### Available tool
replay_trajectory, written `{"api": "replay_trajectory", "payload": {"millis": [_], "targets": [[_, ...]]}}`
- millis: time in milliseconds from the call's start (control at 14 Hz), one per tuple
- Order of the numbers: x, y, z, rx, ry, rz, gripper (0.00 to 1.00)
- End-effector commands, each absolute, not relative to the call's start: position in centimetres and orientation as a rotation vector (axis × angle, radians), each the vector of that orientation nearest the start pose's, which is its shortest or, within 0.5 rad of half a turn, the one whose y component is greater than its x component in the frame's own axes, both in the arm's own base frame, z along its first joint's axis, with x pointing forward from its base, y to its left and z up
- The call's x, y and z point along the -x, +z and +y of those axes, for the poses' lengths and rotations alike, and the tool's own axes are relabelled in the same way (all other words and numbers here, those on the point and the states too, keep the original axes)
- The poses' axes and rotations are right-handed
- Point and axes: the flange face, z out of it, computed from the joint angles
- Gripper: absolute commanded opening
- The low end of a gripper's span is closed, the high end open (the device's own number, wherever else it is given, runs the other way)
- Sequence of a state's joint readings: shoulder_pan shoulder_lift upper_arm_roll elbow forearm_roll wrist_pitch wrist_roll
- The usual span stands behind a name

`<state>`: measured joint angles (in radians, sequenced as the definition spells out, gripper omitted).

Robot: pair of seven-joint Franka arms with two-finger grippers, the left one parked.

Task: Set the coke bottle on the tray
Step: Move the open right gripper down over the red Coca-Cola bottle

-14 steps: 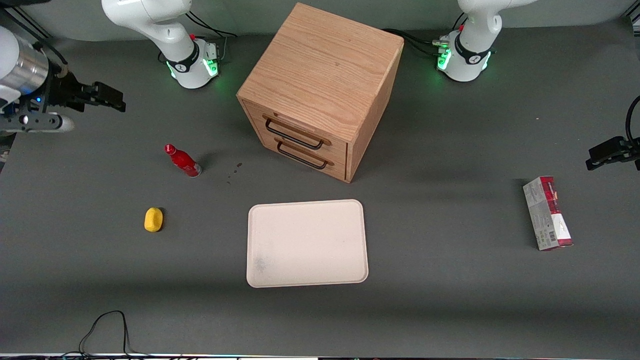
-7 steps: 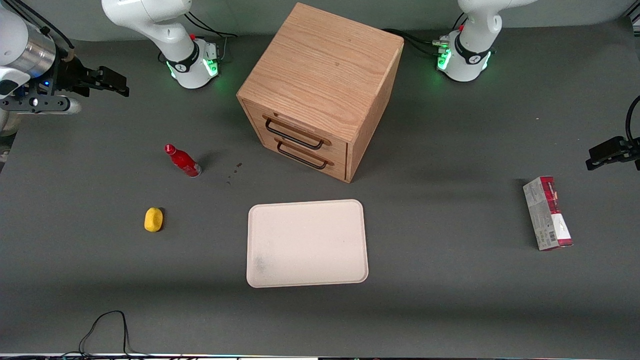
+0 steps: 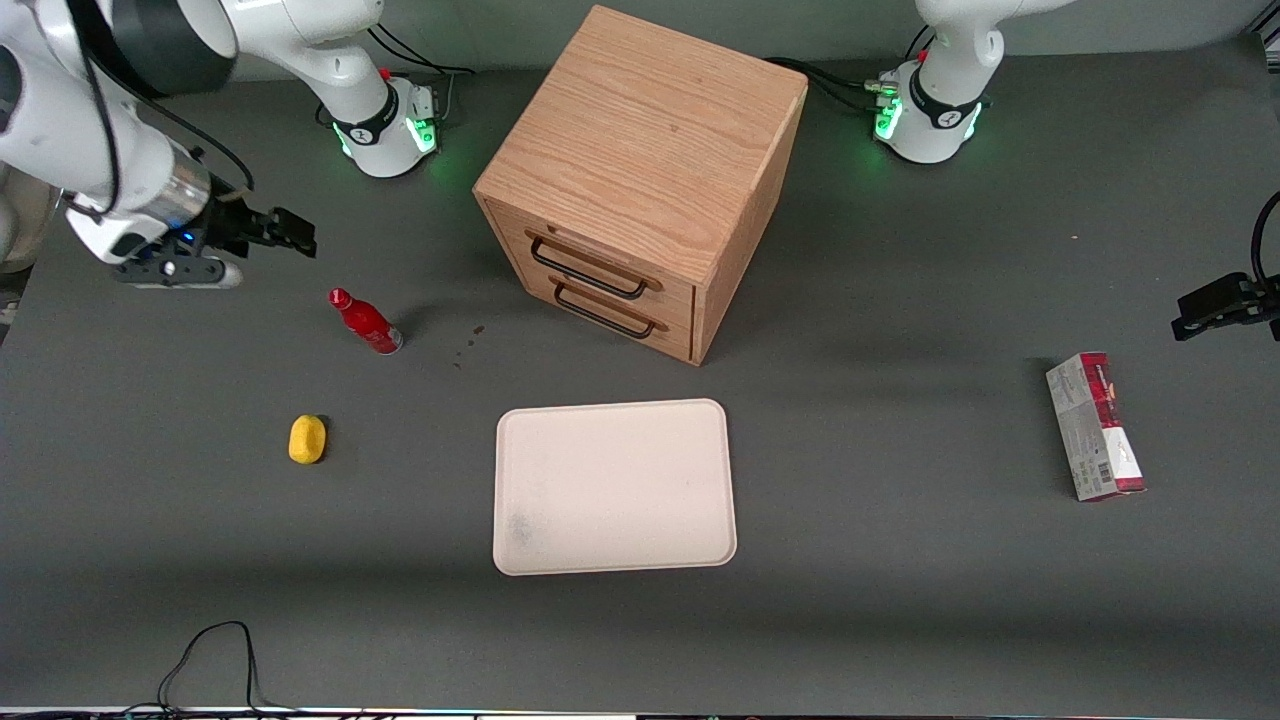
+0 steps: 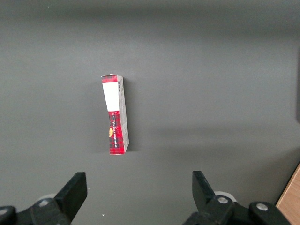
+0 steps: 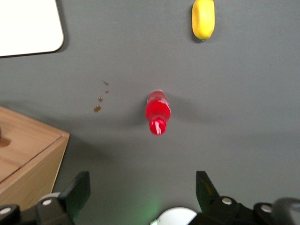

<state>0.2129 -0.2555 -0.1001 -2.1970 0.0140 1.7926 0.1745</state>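
I should place the coke bottle on the tray (image 3: 614, 486), so my gripper should take the bottle by its red cap (image 3: 339, 298) next.
The coke bottle (image 3: 364, 321) is small and all red with a red cap, and stands on the dark table at the working arm's end; it also shows in the right wrist view (image 5: 157, 111). The cream-white tray (image 3: 614, 486) lies flat, nearer the front camera than the wooden cabinet; one corner shows in the right wrist view (image 5: 28, 26). My gripper (image 3: 296, 236) hangs above the table, a little farther from the front camera than the bottle and apart from it. Its fingers (image 5: 77, 190) are spread wide and hold nothing.
A wooden two-drawer cabinet (image 3: 640, 180) stands mid-table. A yellow lemon-like object (image 3: 307, 438) lies nearer the front camera than the bottle. A red-and-grey carton (image 3: 1095, 425) lies toward the parked arm's end. Small brown stains (image 3: 468, 343) mark the table beside the bottle.
My gripper has moved from the table's edge toward the bottle and come lower. The bottle and the tray have not moved.
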Motion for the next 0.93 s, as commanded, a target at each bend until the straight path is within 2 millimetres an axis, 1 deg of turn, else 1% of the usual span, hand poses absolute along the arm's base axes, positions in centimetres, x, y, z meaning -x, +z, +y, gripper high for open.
{"api": "replay_trajectory", "payload": {"millis": [0,214,500,571,643,857], "targets": [[-45.9,44.3,4.9,3.122,0.206,0.093,1.00],[-45.2,40.7,4.8,3.123,0.170,0.096,1.00],[-43.7,36.5,4.8,3.125,0.131,0.094,1.00],[-43.7,35.3,4.7,3.130,0.132,0.076,1.00],[-43.6,34.5,4.7,3.138,0.142,0.052,1.00],[-43.1,33.1,4.7,3.140,0.135,0.050,1.00]]}}
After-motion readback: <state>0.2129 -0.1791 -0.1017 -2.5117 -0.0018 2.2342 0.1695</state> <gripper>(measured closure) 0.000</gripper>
